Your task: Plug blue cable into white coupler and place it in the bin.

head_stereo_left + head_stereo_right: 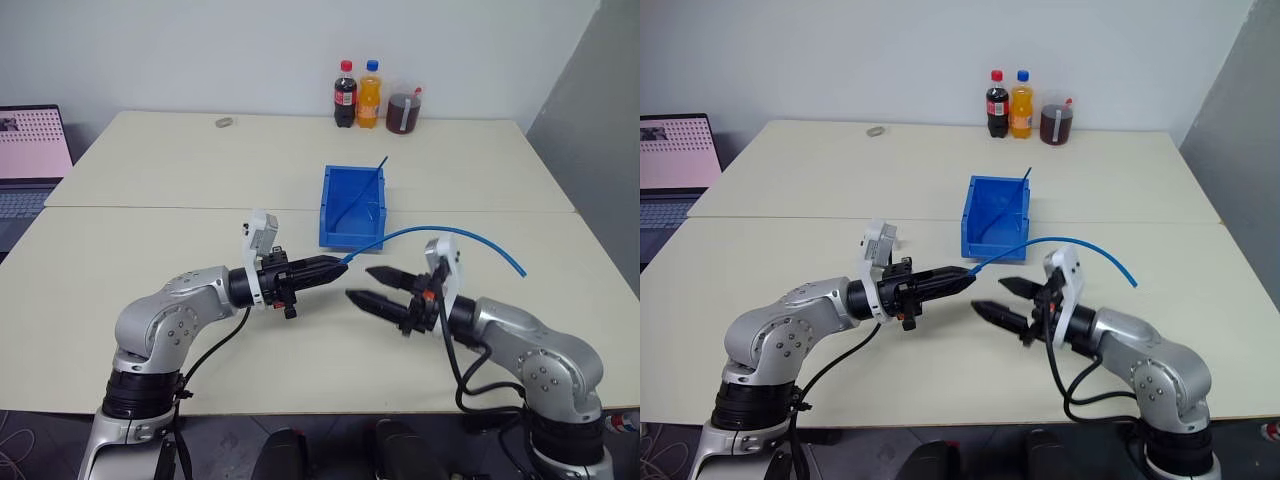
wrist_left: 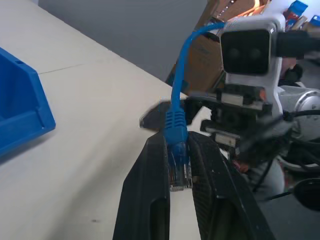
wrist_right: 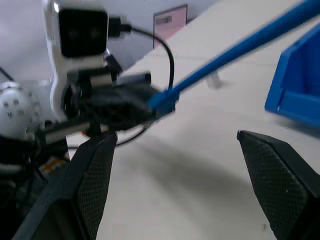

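Observation:
My left gripper's fingers cover the clear plug and the rest hangs loose in a curve. So my right gripper should grab the cable (image 1: pixel 432 231) by its blue boot (image 1: pixel 347 259) next.
The blue cable (image 1: pixel 432 231) arcs through the air between my two arms, and its free end (image 1: pixel 522 270) hangs over the table on the right. My left gripper (image 1: pixel 340 266) is level and points right, shut on the cable's clear plug (image 2: pixel 177 165). Facing it a short way off, my right gripper (image 1: pixel 360 285) stands open with nothing between its fingers (image 3: pixel 97 170). The bin (image 1: pixel 328 205), bright blue, rests on the table just behind both grippers. The white coupler is on the table beyond my left gripper.
A thin dark blue strand (image 1: pixel 366 192) leans inside the bin. Two drink bottles (image 1: pixel 369 95) and a jug of dark liquid stand at the table's far edge, and a small pale object (image 1: pixel 225 122) lies far left of them. A laptop (image 1: pixel 30 160) sits at the left.

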You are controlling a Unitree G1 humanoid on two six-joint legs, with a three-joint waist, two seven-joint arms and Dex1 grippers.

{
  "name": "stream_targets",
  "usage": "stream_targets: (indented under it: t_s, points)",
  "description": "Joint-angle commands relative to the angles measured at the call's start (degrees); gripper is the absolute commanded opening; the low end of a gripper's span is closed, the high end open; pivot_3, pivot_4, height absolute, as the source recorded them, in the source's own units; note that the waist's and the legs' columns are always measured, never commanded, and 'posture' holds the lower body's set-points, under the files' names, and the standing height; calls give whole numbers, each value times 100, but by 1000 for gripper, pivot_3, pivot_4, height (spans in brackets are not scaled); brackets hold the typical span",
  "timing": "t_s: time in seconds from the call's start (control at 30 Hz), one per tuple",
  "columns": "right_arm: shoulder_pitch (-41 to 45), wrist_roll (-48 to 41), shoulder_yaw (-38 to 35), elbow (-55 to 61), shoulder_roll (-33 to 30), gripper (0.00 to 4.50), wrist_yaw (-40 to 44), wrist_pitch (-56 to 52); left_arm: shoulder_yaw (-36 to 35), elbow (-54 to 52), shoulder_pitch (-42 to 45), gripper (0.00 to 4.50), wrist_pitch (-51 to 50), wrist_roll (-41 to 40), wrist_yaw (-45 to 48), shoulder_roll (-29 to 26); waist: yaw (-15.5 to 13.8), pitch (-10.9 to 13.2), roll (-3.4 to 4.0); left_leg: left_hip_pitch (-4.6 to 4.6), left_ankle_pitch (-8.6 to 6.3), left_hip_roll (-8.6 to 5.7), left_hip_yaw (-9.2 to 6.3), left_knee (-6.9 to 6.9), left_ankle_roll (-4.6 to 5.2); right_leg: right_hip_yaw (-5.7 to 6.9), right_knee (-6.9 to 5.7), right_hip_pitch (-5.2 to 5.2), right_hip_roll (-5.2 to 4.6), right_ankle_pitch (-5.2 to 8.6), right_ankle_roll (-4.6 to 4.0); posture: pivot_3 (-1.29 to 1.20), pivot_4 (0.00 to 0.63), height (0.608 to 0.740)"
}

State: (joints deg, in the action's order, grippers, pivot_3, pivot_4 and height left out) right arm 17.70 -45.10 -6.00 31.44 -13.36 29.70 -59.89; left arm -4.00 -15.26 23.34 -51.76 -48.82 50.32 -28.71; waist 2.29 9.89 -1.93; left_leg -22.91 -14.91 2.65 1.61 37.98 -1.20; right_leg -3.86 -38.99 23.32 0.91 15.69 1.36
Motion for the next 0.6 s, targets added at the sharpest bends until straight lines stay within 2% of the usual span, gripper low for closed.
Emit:
stream_targets:
  t_s: [0.03, 0.23, 0.5, 0.6]
  points:
    - [196, -638, -243, -10, 142, 4076, -221, -133, -170, -272, 134, 281, -172, -345, -169, 14, -1, 0, 1, -1, 0, 0, -1, -1, 0, 0, 0, 0, 0, 0, 0, 0, 150, 740]
    - [264, -1288, -317, -40, 58, 4076, -406, -345, -214, -291, 160, 281, -273, -538, -345, 0, 0, 0, 1, -2, 0, -1, 1, -3, 0, -3, 1, 1, 0, 0, -1, 0, 150, 740]
    - [406, -1533, -169, -328, 84, 4076, -631, -214, -179, -358, 185, 281, -349, -737, -442, -19, 2, 1, 1, -2, 0, -1, 1, -3, 0, -5, 1, 2, 1, 0, -1, 0, 150, 740]
    - [435, -1607, -150, -389, 64, 3564, -650, -188, -173, -393, 178, 281, -366, -775, -441, -32, 2, 1, 1, -3, 0, -1, 2, -4, 0, -5, 2, 4, 1, 0, -1, 0, 150, 740]
